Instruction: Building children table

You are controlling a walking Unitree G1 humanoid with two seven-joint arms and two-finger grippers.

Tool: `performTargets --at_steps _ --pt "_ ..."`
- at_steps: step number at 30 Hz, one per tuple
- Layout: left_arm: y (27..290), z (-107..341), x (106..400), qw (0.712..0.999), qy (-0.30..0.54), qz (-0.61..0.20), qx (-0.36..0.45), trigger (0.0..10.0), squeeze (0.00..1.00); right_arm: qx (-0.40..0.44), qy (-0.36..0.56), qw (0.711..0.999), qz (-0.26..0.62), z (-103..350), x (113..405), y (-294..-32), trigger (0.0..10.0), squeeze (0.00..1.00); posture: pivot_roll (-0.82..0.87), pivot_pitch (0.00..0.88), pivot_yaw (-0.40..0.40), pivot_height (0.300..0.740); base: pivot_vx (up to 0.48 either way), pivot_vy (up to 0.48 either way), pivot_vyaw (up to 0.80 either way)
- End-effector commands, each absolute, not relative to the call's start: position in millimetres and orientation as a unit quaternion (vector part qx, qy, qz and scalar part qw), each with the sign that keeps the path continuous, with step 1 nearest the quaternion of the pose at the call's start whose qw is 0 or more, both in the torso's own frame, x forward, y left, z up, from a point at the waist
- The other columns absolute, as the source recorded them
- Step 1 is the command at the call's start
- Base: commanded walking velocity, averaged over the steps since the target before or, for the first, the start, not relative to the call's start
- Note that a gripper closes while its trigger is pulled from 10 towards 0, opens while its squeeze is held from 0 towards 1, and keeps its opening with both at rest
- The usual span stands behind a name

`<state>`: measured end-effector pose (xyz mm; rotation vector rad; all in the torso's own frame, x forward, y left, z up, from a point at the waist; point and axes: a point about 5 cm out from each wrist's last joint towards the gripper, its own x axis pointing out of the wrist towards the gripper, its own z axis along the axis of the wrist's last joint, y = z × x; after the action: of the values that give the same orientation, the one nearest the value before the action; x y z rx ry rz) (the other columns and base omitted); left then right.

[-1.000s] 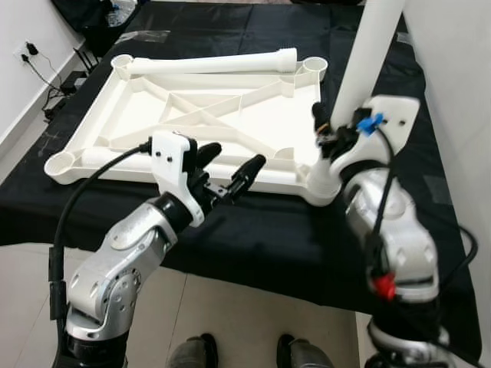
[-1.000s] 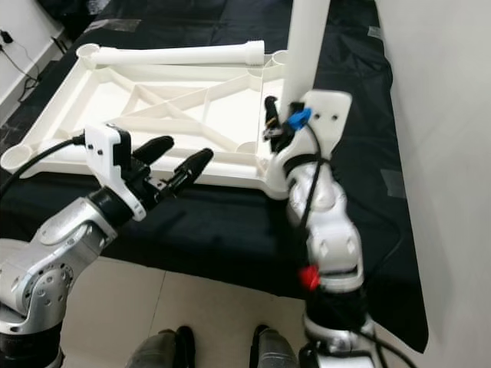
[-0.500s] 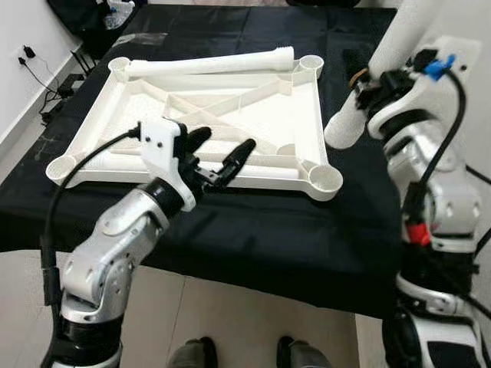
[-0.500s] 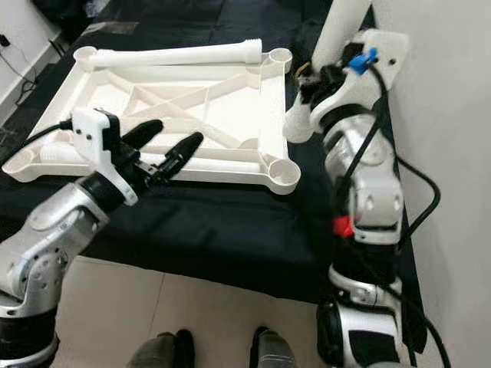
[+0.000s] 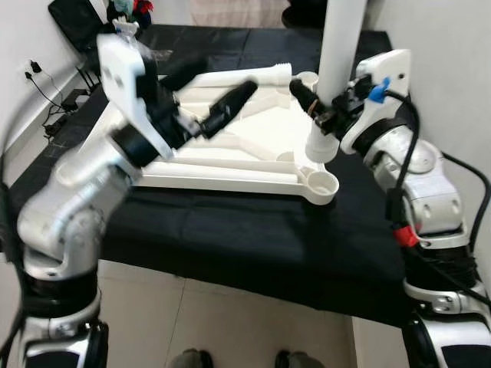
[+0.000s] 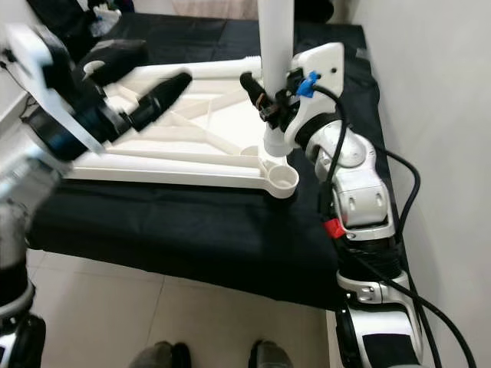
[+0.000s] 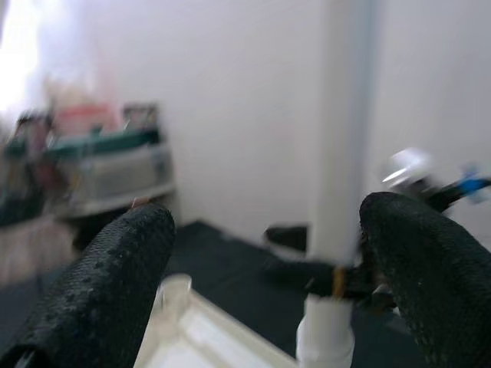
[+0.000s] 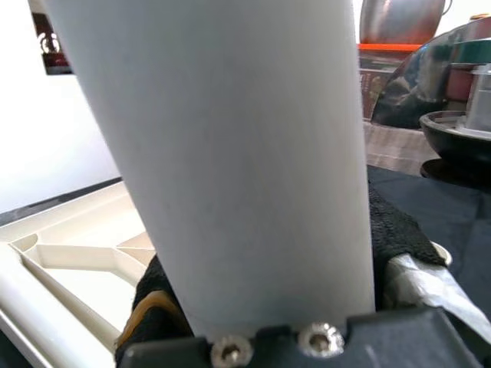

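Observation:
My right gripper's fingers are already around the leg near its lower end, so my left gripper will next grab the leg by its upper shaft [image 5: 342,38] [image 7: 341,138].
An upside-down white plastic tabletop [image 5: 192,172] lies on a black-covered table [image 5: 253,230]. My right gripper [image 5: 324,115] is shut on a white table leg [image 5: 340,54] and holds it upright. The leg's lower end hangs just behind the near right corner socket [image 5: 323,184]; I cannot tell if it touches. The right wrist view shows the leg [image 8: 230,153] close up between black fingers [image 8: 387,226]. A second leg [image 5: 245,74] lies along the tabletop's far edge. My left gripper [image 5: 211,92] is raised over the tabletop, open and empty. In the left wrist view it points at the upright leg [image 7: 337,192].
A white wall [image 5: 445,46] runs close along the table's right side. Dark bags [image 5: 73,15] and cables [image 5: 46,100] sit by the wall at the far left. The table's near edge drops to tiled floor [image 5: 230,322], where a person's feet [image 5: 192,359] stand.
The right gripper swung the leg from tilted beside the tabletop to upright by the near right socket. The left arm rose from the near edge to over the tabletop. The camera also shifted.

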<state>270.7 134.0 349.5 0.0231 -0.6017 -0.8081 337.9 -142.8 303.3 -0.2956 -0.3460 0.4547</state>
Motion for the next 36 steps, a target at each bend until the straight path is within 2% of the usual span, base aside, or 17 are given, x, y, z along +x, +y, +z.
performTargets --at_steps 1,6,12,23,24,27,28,35,36 --pt "130 351 275 0.868 -0.285 -0.405 0.036 10.0 0.00 -0.151 -0.201 0.937 0.242 315 336 -130 10.0 0.00 -0.03 0.050 -0.008 0.740 0.000 0.000 0.00" --pt "115 359 281 0.852 -0.296 -0.429 0.051 10.0 0.00 -0.148 -0.211 0.929 0.266 317 335 -116 10.0 0.00 -0.03 0.028 -0.003 0.740 0.000 0.000 0.00" --pt "105 368 300 0.861 -0.305 -0.405 0.045 10.0 0.00 -0.146 -0.229 0.911 0.311 319 325 -100 10.0 0.00 -0.04 0.022 0.000 0.740 0.000 0.000 0.00" --pt "90 385 316 0.858 -0.316 -0.401 0.052 10.0 0.00 -0.147 -0.234 0.899 0.339 316 320 -90 10.0 0.00 -0.05 0.015 0.011 0.740 0.000 0.000 0.00" --pt "83 389 319 0.857 -0.316 -0.403 0.055 2.5 0.00 -0.150 -0.235 0.897 0.342 315 319 -88 10.0 0.00 -0.05 0.012 0.012 0.740 0.000 0.000 0.00" --pt "82 390 320 0.856 -0.315 -0.405 0.056 2.5 0.00 -0.151 -0.235 0.897 0.343 315 319 -87 10.0 0.00 -0.05 0.012 0.012 0.740 0.000 0.000 0.00" --pt "80 390 321 0.857 -0.312 -0.406 0.055 0.0 0.00 -0.153 -0.235 0.896 0.344 314 319 -86 10.0 0.00 -0.05 0.011 0.014 0.740 0.000 0.000 0.00" --pt "78 389 325 0.860 -0.304 -0.406 0.055 0.0 0.00 -0.159 -0.234 0.894 0.347 313 318 -83 10.0 0.00 -0.05 0.010 0.014 0.740 0.000 0.000 0.00" --pt "76 390 327 0.863 -0.300 -0.403 0.051 2.3 0.00 -0.162 -0.234 0.893 0.349 311 318 -81 10.0 0.00 -0.05 0.010 0.016 0.740 0.000 0.000 0.00"
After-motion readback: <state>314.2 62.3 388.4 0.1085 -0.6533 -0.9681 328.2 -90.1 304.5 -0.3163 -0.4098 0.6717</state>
